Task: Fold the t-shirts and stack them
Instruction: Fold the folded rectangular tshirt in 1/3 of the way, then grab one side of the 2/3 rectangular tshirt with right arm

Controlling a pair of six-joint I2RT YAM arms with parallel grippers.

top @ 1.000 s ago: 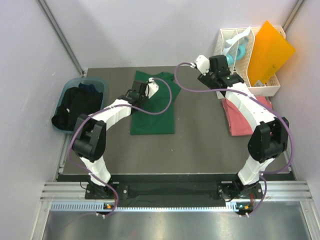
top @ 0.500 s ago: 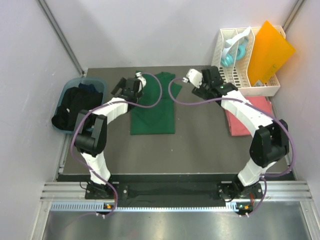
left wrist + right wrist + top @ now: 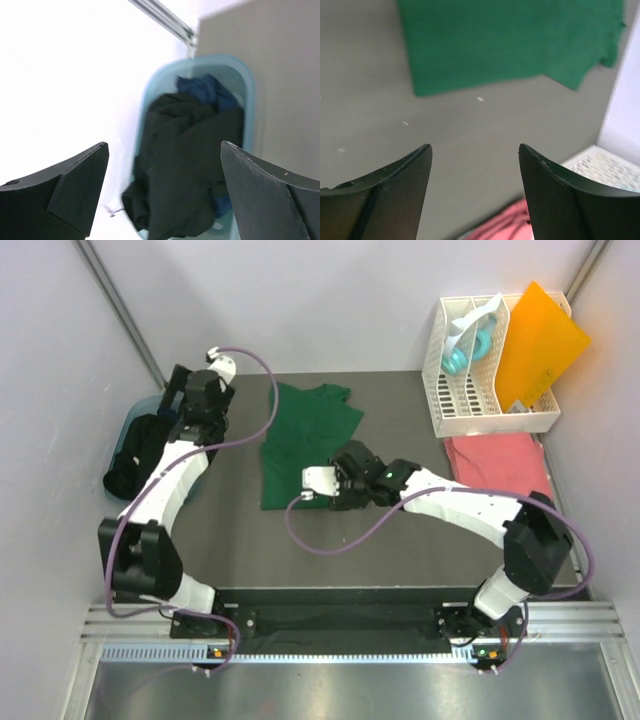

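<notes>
My right gripper grabs the middle of the near edge of the dark green t-shirt (image 3: 305,445) next, to fold that edge over.
A dark green t-shirt (image 3: 305,445) (image 3: 510,40) lies flat on the grey table, partly folded. Folded at the right, in front of the rack, is a coral pink t-shirt (image 3: 497,462) (image 3: 505,225). Black t-shirts (image 3: 140,450) (image 3: 190,165) are heaped in a blue bin (image 3: 133,418) (image 3: 247,100) at the left, with a dark blue cloth (image 3: 205,90) behind them. My left gripper (image 3: 190,405) (image 3: 165,143) hangs open and empty above the bin. My right gripper (image 3: 345,472) (image 3: 474,146) is open and empty over bare table, by the green shirt's near right corner.
A white slotted rack (image 3: 480,370) (image 3: 605,165) stands at the back right with an orange plastic sheet (image 3: 538,340) and a teal item in it. White walls close in the left, back and right sides. A purple cable loops from each wrist.
My left gripper opened, left the green t-shirt and swung left to above the bin. My right arm swept from the rack area down to the green shirt's near right corner.
</notes>
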